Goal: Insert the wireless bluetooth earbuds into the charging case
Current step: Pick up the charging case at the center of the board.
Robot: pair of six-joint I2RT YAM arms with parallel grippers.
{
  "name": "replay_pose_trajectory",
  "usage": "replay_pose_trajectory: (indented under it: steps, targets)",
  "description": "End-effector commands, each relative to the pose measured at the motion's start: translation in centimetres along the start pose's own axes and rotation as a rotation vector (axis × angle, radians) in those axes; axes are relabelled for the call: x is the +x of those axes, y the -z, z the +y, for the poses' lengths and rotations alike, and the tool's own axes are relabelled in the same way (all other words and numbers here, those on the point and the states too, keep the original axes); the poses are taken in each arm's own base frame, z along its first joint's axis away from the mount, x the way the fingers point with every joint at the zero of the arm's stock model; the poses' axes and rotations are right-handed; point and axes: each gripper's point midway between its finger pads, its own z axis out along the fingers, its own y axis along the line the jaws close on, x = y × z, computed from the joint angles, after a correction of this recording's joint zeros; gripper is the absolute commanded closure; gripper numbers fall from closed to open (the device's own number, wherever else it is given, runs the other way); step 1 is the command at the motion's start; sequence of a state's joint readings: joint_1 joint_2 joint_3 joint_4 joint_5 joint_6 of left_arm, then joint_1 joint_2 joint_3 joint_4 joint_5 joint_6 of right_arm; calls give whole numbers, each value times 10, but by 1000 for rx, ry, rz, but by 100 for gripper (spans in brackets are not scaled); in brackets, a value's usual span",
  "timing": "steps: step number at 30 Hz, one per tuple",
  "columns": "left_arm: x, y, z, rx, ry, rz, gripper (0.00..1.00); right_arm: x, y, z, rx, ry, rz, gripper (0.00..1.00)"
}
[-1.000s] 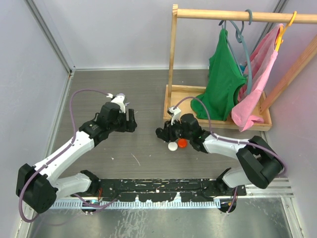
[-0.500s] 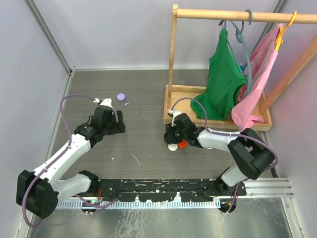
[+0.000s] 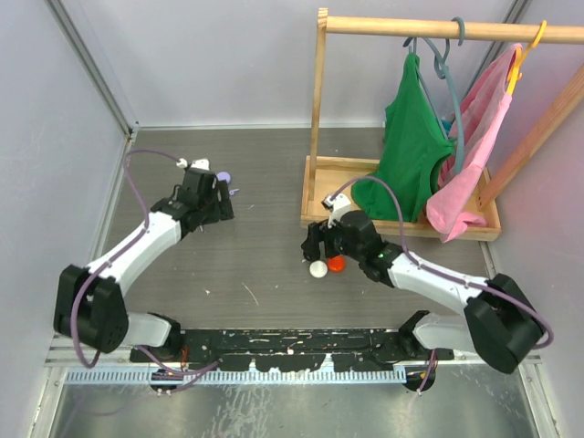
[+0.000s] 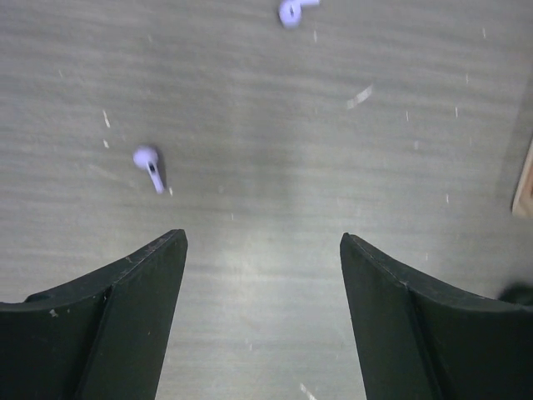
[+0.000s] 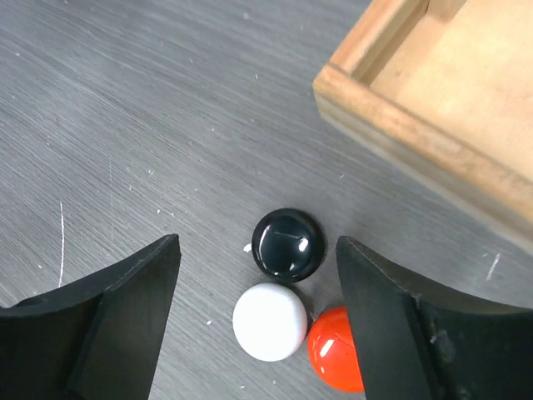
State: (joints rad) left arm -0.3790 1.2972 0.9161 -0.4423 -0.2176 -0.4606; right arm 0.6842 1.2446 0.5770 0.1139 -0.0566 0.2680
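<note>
My left gripper next needs to hold the round lilac case by its opposite sides. Its rim then stays exposed for handing it to my right gripper.
A lilac earbud (image 4: 148, 162) lies on the table ahead and left of my left gripper (image 4: 262, 242), which is open and empty. A second lilac earbud (image 4: 290, 10) shows at the top edge. From above, my left gripper (image 3: 220, 208) hovers beside the round lilac case (image 3: 224, 177), and one lilac earbud (image 3: 235, 192) lies next to it. My right gripper (image 5: 258, 243) is open over three round closed cases that touch each other: black (image 5: 288, 243), white (image 5: 269, 321) and red (image 5: 337, 350). The black case lies between its fingers, ungripped.
A wooden tray (image 3: 401, 228) forms the base of a clothes rack holding a green and a pink garment, just right of my right gripper (image 3: 318, 250). Its corner (image 5: 391, 117) is close above the cases. Grey walls enclose the table on the left and at the back.
My right gripper has opened; the black case now rests on the table between its fingers. My left arm has swung toward the back, up to the lilac case and earbud.
</note>
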Motion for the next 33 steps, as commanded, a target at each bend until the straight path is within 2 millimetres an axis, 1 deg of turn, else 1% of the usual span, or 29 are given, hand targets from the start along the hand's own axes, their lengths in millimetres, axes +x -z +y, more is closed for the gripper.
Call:
replay_pose_trajectory:
  steps: [1,2,5,8,9,10,12,13,16,18,21,23,25,30,33]
  targets:
    - [-67,-24,0,-38,56,-127,24,-47,15,2,-15,95,-249,16]
    - [-74,-33,1,-49,53,-124,25,-50,18,2,-20,98,-283,13]
    - [-94,-61,4,-77,56,-110,26,-46,28,2,-48,97,-374,5]
    - [-104,-91,5,-90,62,-70,26,-43,38,0,-57,87,-459,0]
    - [-115,-97,1,-85,65,-77,26,-44,41,-1,-57,85,-487,0]
    - [-114,-106,2,-91,65,-64,26,-42,43,-2,-56,87,-500,0]
    - [-122,-123,2,-97,65,-63,26,-43,45,-2,-58,92,-517,0]
    - [-131,-130,1,-99,65,-71,26,-43,46,-3,-57,94,-522,0]
    - [-137,-154,7,-128,65,-42,27,-40,44,-6,-46,95,-518,0]
    - [-138,-168,9,-141,57,-24,27,-37,42,-6,-46,99,-508,0]
    - [-137,-183,10,-155,35,6,28,-36,40,-6,-48,101,-499,0]
    - [-133,-191,11,-170,24,29,29,-36,39,-6,-48,102,-498,0]
    - [-125,-200,12,-175,18,61,30,-35,38,-6,-48,103,-493,0]
    - [-111,-212,13,-179,24,115,34,-34,37,-5,-54,106,-492,0]
    - [-106,-217,13,-181,28,132,37,-34,38,-4,-62,110,-492,0]
